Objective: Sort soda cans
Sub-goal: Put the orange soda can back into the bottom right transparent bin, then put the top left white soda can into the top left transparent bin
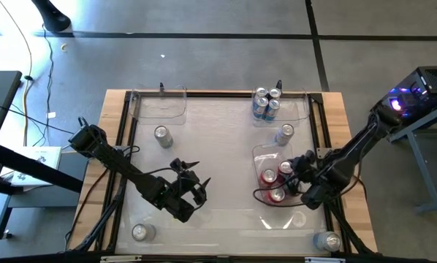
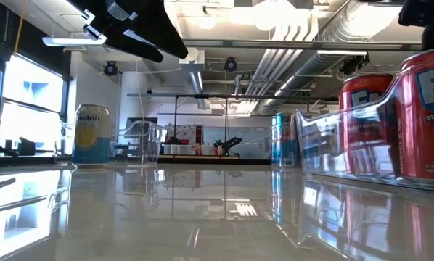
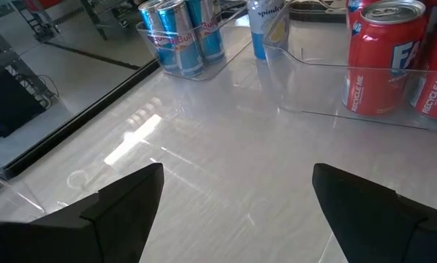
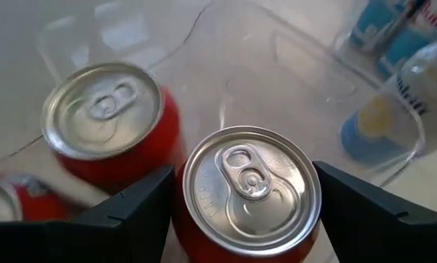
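Note:
I should sort the silver can into the empty clear bin beside it, so my left gripper should grab the can's side under the can's rim [image 1: 165, 141].
Three red soda cans [image 1: 268, 177] stand in a clear bin [image 1: 256, 155] at the table's right. My right gripper [image 1: 292, 175] reaches into that bin from the right and is shut on one red can [image 4: 251, 193]. Beside it stands a second red can [image 4: 105, 117]. Blue cans [image 1: 266, 104] fill a clear bin at the far edge. Silver cans stand loose on the table: one far left [image 1: 162, 135], one far right [image 1: 285, 133], and two near the front corners [image 1: 142, 232] [image 1: 328, 241]. My left gripper [image 1: 195, 177] hangs open above the table's middle, with nothing between its fingers [image 3: 123, 204]. My right gripper pinches the red can between its two fingers, on opposite sides of its wall [image 4: 177, 212] just under the top rim. The fingers slant down from the table's right side. The can stays upright inside the bin. I cannot tell whether its bottom rests on the bin's floor.
An empty clear bin [image 1: 160, 104] stands at the far left. A wooden frame [image 1: 116, 131] with black rails borders the glossy table top. Bare table lies between the two arms and along the front. Cables run near the right arm's base.

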You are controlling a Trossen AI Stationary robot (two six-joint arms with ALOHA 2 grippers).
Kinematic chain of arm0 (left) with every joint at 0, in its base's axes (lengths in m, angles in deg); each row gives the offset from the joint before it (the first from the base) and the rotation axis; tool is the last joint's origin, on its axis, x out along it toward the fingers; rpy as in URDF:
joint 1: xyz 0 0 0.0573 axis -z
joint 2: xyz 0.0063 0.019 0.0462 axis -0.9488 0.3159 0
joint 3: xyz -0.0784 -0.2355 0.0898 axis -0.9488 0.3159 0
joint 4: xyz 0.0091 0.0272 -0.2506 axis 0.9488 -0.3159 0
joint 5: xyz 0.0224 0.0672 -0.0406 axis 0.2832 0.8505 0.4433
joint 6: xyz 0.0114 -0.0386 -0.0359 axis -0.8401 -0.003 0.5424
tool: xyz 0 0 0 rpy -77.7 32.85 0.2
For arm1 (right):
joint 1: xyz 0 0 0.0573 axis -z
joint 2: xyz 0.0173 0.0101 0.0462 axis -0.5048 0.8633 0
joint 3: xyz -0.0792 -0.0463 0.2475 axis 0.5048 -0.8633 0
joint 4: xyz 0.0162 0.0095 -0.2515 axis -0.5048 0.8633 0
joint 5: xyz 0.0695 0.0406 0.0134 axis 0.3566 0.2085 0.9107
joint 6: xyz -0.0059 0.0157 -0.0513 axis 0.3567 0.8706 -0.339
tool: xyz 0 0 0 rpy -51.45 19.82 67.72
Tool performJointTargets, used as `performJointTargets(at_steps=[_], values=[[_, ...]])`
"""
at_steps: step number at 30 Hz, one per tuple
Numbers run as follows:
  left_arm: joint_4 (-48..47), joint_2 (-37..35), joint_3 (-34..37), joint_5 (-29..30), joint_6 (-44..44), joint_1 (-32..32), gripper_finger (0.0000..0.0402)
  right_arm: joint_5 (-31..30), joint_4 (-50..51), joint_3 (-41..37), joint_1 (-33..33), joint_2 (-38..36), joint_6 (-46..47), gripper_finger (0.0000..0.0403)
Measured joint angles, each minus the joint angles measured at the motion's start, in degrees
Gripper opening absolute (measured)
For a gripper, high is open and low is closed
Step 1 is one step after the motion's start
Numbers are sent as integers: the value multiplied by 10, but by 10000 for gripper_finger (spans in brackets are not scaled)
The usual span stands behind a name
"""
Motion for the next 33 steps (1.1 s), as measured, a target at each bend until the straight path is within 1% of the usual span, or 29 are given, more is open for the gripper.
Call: performJointTargets(at_steps=[5, 7, 13, 17, 19, 22, 23, 26, 29, 31, 33], values=[[0, 0, 0, 0, 0, 0, 344, 42, 3, 0, 0, -33, -9, 320], [0, 0, 0, 0, 0, 0, 344, 44, 3, 0, -1, -45, -8, 328], [6, 0, 0, -1, 0, 0, 344, 9, 5, 1, 0, -81, -22, 332], [11, 0, 0, -8, -5, 0, 344, -4, 30, 18, 0, -96, -24, 333], [15, 0, 0, -24, -15, -2, 344, -16, 32, 29, 0, -101, -35, 333], [27, 0, 0, -68, -26, -15, 343, -37, 16, 41, 0, -101, -79, 333], [44, 2, 5, -80, -36, -21, 342, -45, -1, 44, 0, -101, -101, 333], [144, 7, 36, -130, -100, -48, 335, -57, -71, 45, 0, -101, -184, 333], [302, 20, 72, -209, -179, -89, 325, -58, -162, 45, 0, -101, -277, 333], [387, 39, 83, -252, -222, -119, 315, -58, -226, 45, 0, -101, -341, 333], [448, 63, 80, -293, -257, -146, 303, -57, -281, 45, -1, -101, -401, 333]])
